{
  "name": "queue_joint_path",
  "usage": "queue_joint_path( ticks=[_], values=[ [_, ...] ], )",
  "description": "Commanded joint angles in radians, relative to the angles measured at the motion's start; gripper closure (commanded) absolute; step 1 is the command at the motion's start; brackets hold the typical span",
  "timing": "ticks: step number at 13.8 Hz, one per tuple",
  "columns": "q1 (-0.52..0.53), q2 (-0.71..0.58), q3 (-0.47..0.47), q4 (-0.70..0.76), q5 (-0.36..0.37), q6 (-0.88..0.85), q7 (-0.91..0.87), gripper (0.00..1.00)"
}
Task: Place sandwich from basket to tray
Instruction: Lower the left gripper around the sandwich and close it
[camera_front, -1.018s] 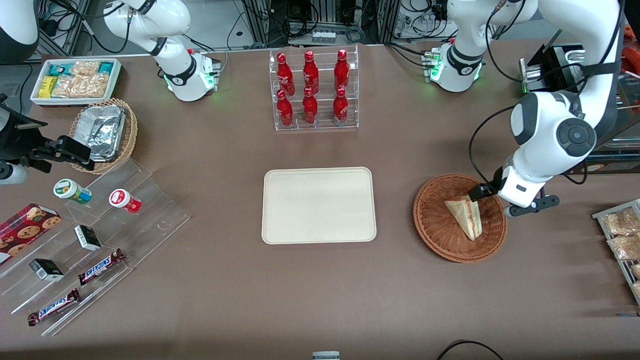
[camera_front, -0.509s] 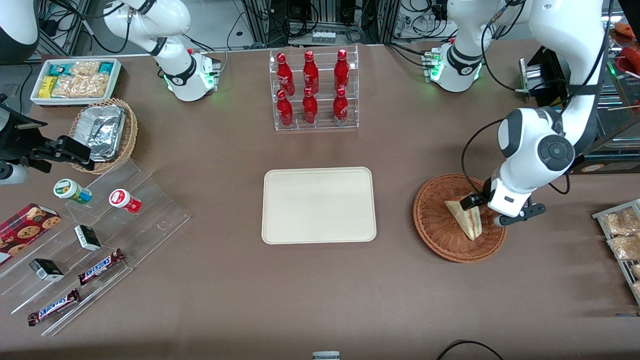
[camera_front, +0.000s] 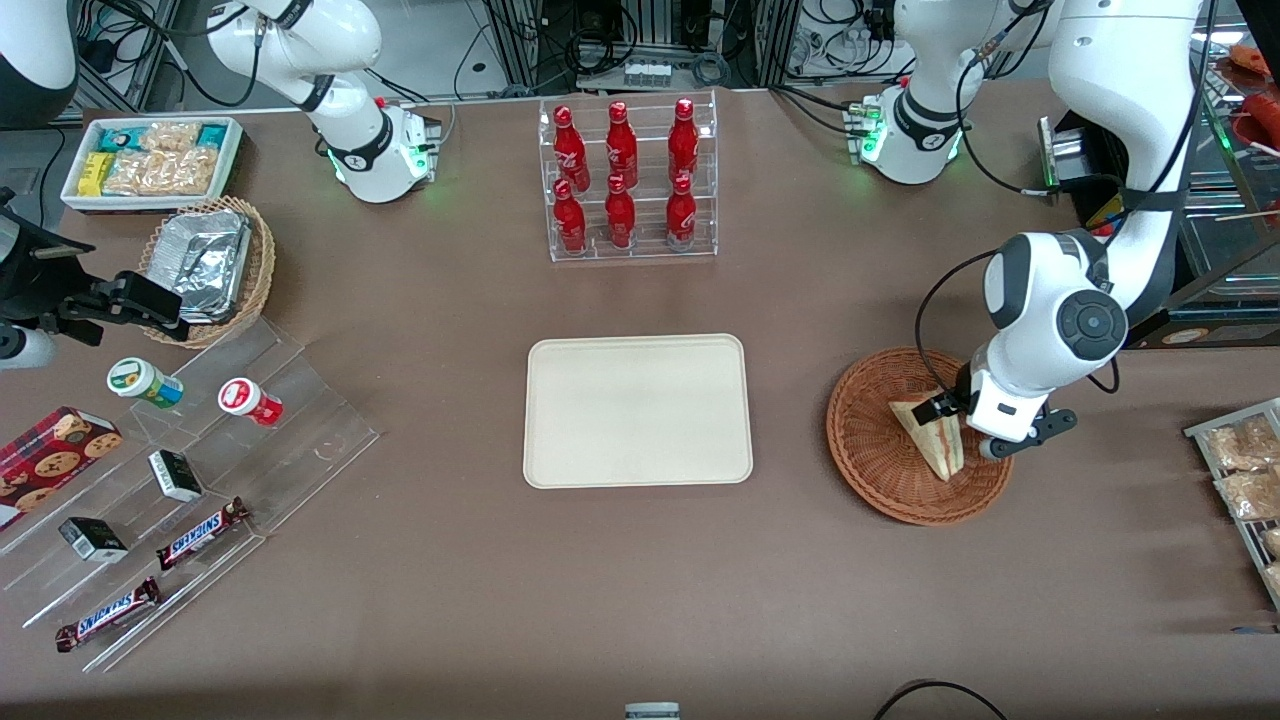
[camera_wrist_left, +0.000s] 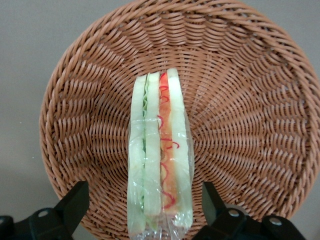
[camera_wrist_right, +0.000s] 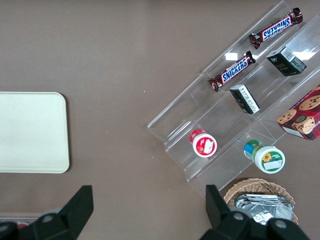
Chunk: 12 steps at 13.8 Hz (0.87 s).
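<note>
I should next grip the sandwich with my left gripper by its end with the gathered wrap (camera_wrist_left: 160, 215), then place it on the cream tray.
The sandwich (camera_front: 935, 442), a clear-wrapped white wedge with green and red filling, lies in the round reddish-brown basket (camera_front: 868, 440) toward the working arm's end of the table. My left gripper (camera_front: 955, 425) hangs low over the basket, open, with one black finger on each side of the sandwich (camera_wrist_left: 160, 160) and a gap between each finger and the wrap. In the left wrist view the gripper (camera_wrist_left: 144, 196) straddles the wedge's wide end above the wicker basket (camera_wrist_left: 240, 100). The cream tray (camera_front: 637, 410) lies flat mid-table and bare; its corner also shows as tray (camera_wrist_right: 30, 132).
A clear rack of red bottles (camera_front: 628, 180) stands farther from the camera than the tray. A wire rack of bagged snacks (camera_front: 1245, 470) sits at the working arm's table edge. A stepped acrylic display (camera_front: 180, 480) with candy bars lies toward the parked arm's end.
The left arm has come down over the basket, bringing the open gripper closer to the sandwich. The sandwich has not moved.
</note>
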<state>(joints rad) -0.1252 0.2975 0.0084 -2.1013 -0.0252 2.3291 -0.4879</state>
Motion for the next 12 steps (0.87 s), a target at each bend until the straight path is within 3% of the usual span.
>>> queue_joint_path(
  ticks=[1, 2, 6, 7, 12],
  values=[
    [-0.007, 0.022, 0.001, 0.003, -0.004, 0.015, -0.024, 0.01],
    [-0.007, 0.026, 0.001, 0.003, -0.004, 0.016, -0.026, 0.02],
    [-0.008, 0.028, -0.001, 0.004, -0.004, 0.021, -0.064, 0.93],
    [-0.008, 0.028, -0.004, 0.006, -0.004, 0.021, -0.064, 1.00],
    [-0.008, 0.020, -0.007, 0.032, -0.004, 0.009, -0.061, 1.00]
  ],
)
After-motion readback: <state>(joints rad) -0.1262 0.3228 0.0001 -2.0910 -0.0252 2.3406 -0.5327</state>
